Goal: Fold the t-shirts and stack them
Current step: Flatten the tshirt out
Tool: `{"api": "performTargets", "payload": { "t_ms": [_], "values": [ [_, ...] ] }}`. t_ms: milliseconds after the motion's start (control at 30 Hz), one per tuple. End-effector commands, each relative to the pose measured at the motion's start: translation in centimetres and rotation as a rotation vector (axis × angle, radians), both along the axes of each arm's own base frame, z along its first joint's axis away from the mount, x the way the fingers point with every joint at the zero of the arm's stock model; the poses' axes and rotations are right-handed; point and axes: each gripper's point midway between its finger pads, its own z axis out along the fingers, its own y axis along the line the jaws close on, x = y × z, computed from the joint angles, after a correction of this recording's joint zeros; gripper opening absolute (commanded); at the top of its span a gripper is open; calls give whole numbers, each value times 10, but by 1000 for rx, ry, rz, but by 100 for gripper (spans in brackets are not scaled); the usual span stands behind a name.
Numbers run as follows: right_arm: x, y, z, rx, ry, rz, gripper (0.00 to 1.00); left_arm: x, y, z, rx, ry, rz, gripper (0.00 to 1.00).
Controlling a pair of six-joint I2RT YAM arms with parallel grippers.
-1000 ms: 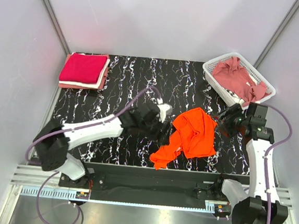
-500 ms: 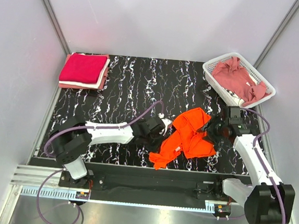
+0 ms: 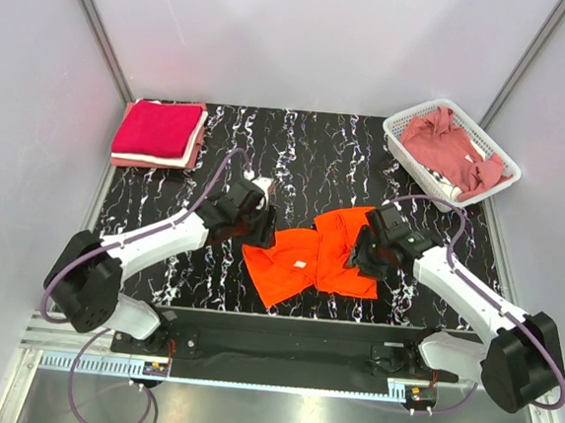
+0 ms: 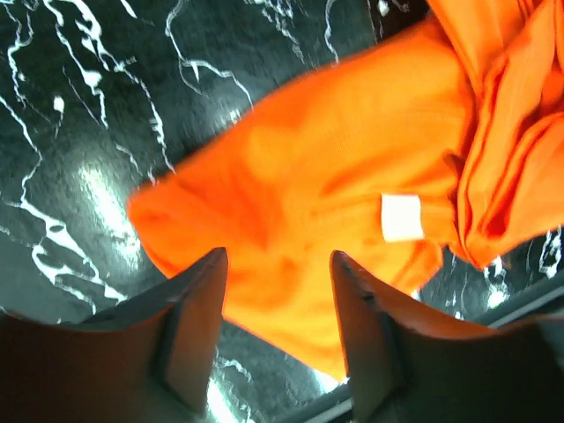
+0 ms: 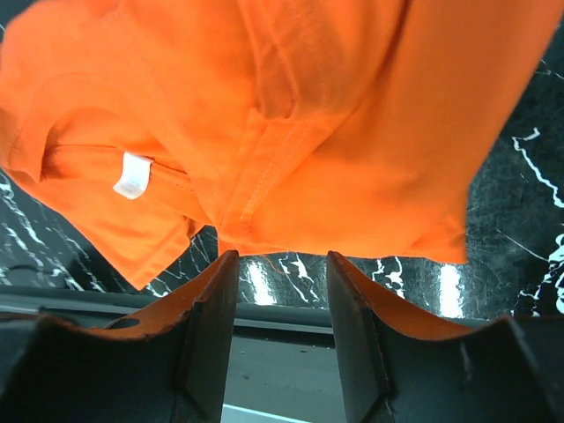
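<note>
The orange t-shirt needs to be spread for folding, so next my left gripper will grab it by its label-side corner nearest the front edge of the table.
The bright orange t-shirt lies partly spread and rumpled near the table's front edge, with a white label showing. My left gripper hovers open over its left corner; the left wrist view shows the orange cloth beyond the spread fingers of that gripper, with nothing between them. My right gripper is open at the shirt's right side; the right wrist view shows this gripper just off the shirt's hem. A folded stack with a crimson-magenta shirt on top sits at the back left.
A white lattice basket at the back right holds a dusty rose shirt. The table's front edge and metal rail run just below the orange shirt. Grey walls close in both sides.
The orange shirt has been drawn left and lies flatter and wider. My left gripper moved back and left. My right gripper moved left onto the shirt's right side.
</note>
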Motion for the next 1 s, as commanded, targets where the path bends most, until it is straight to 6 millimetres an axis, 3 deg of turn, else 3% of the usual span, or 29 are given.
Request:
{"api": "performTargets", "payload": {
  "t_ms": [0,233,400,667,833,967],
  "values": [
    [9,2,9,-71,-66,31,51,-2,1,24,2,-79,-4,61],
    [6,22,7,-67,-66,92,50,-40,-22,16,-41,-39,-66,59],
    [9,37,-3,-59,-48,106,48,-56,-38,8,-66,-21,-103,57],
    [5,66,-24,-89,-15,173,48,-80,-28,-25,-132,70,-29,57],
    [6,64,-36,-139,-7,163,45,-93,-13,-48,-113,110,3,59],
    [8,59,-35,-166,-20,161,4,-97,-10,-52,-113,117,8,59]
  ]
}}
